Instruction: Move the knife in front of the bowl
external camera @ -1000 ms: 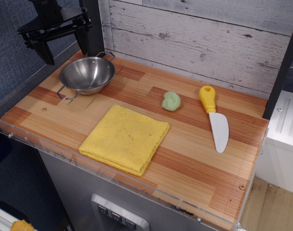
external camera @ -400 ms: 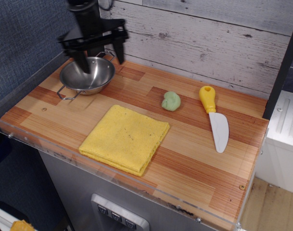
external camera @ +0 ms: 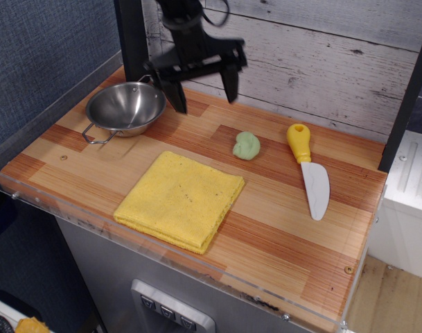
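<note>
The robot's gripper will next take the knife by its yellow handle, so that it can move the knife in front of the bowl.
The knife has a yellow handle with a hole at its far end and a broad white blade pointing toward the front; it lies flat at the right of the wooden table. The shiny steel bowl with wire loop handles sits at the back left. My gripper hangs open and empty above the table's back middle, just right of the bowl and well left of the knife.
A folded yellow cloth lies at the front middle. A small green lump sits left of the knife's handle. A clear plastic rim edges the table. A plank wall stands behind, and a black post behind the bowl.
My gripper has moved to the right, from the back left corner over the bowl to the back middle of the table. It stays open. Nothing else has moved.
</note>
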Controlling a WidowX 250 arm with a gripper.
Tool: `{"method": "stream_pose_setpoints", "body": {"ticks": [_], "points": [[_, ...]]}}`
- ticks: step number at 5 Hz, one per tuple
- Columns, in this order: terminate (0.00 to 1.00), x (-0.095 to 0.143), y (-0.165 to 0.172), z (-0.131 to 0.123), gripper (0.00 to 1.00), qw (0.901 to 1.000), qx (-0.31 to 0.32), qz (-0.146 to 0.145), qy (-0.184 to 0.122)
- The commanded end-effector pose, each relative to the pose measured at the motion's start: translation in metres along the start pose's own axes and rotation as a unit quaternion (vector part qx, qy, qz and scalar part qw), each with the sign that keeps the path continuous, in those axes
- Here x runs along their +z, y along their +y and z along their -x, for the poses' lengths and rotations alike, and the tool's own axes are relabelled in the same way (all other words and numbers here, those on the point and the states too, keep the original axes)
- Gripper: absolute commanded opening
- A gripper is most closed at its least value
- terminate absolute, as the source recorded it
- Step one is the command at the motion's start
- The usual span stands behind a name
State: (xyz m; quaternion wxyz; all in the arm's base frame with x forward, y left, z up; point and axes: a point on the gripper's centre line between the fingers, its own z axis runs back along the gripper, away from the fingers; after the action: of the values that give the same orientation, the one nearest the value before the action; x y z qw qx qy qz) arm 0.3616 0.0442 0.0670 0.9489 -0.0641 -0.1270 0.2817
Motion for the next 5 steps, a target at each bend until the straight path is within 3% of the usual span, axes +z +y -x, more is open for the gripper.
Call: {"method": "stream_pose_setpoints", "body": {"ticks": [1,4,5], "points": [[0.0,-0.013,-0.047,0.004,1.0,0.9988,-0.044,0.016,-0.015],[0.0,-0.039,-0.104,0.015,1.0,0.9931,-0.115,0.019,-0.013],[0.0,-0.049,-0.107,0.021,0.0,0.9926,-0.121,0.009,-0.005]]}}
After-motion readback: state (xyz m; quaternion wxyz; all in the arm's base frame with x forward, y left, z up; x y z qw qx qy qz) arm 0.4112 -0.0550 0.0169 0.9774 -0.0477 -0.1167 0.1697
